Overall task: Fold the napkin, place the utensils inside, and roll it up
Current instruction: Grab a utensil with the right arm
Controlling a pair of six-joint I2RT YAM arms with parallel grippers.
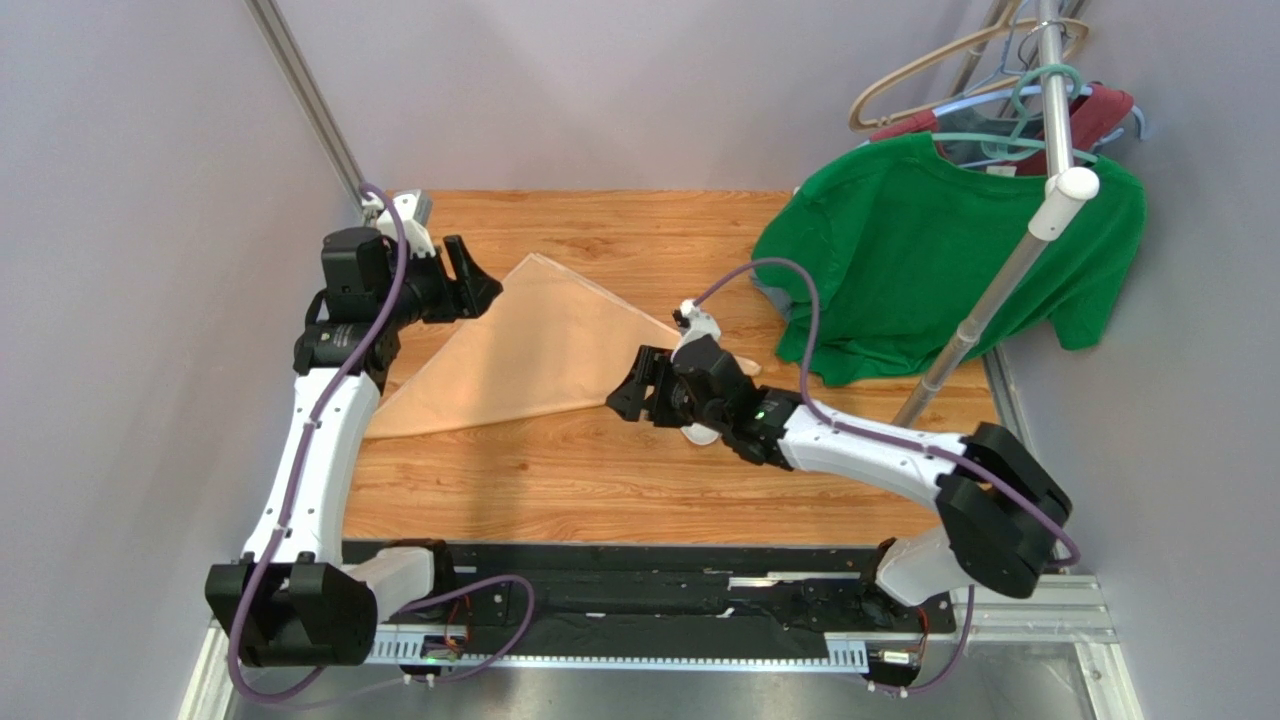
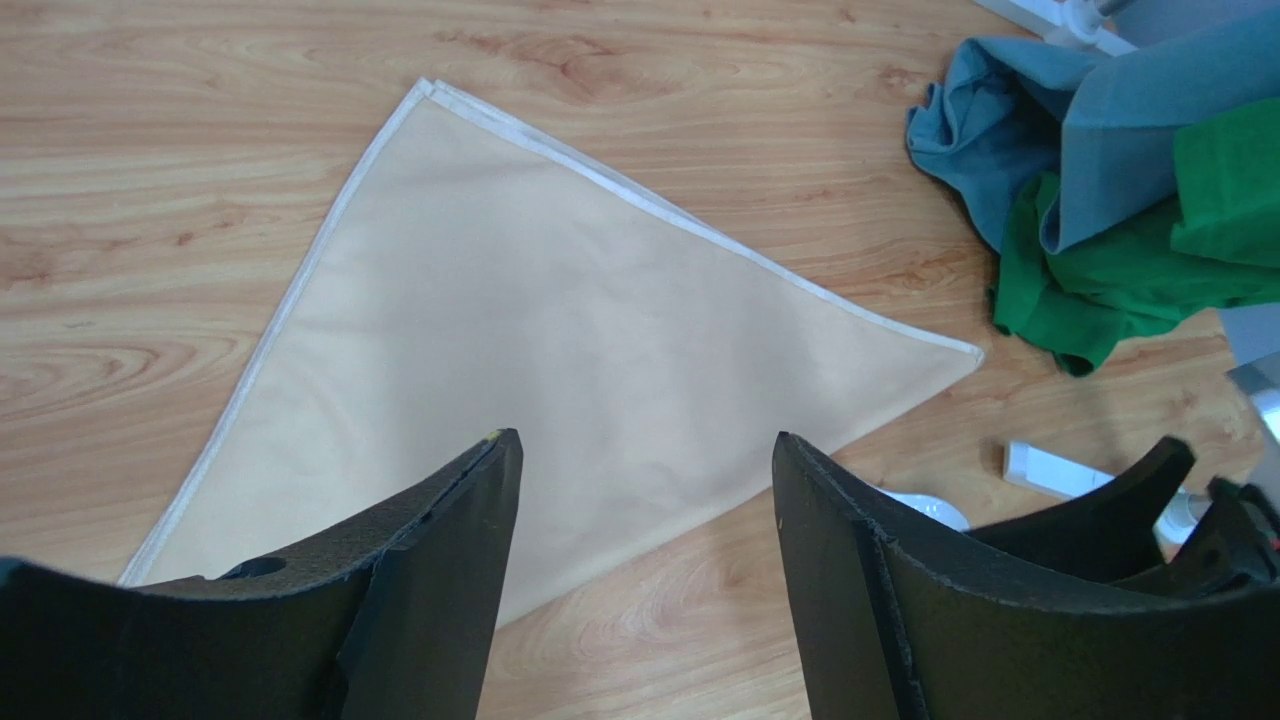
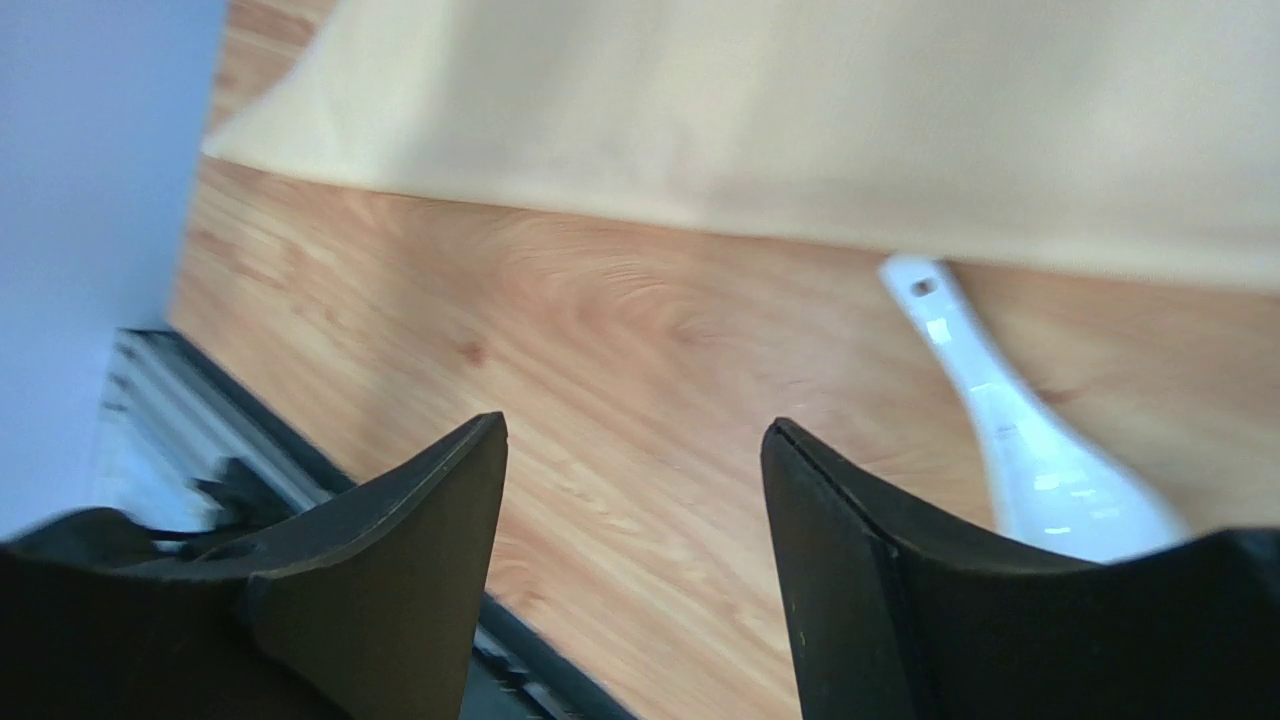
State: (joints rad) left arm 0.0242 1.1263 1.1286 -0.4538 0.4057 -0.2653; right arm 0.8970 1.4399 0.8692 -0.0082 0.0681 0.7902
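Observation:
Next, my right gripper grabs the white spoon (image 3: 1022, 435) by its handle (image 3: 959, 344), fingers astride the handle's narrow sides, to lay the spoon flat inside the napkin.
The peach-tan napkin (image 1: 526, 353) lies flat on the wooden table, folded into a triangle (image 2: 571, 315). My left gripper (image 1: 478, 285) hovers over its far left corner, open, with only cloth and wood showing between the fingers (image 2: 646, 443). A white spoon (image 3: 1022, 435) lies on the wood just off the napkin's near edge (image 3: 842, 105), handle pointing at the cloth. My right gripper (image 1: 624, 393) is open beside the spoon, to its left, and holds nothing (image 3: 634, 428). From above, only the spoon's bowl (image 1: 699, 435) peeks out under the right wrist.
A green T-shirt (image 1: 947, 255) hangs from a rack at the back right, draping onto the table with blue-grey cloth (image 2: 1037, 120). The rack's slanted pole (image 1: 992, 300) stands behind the right arm. The table's near edge with a black rail (image 3: 226, 450) is close to the right gripper.

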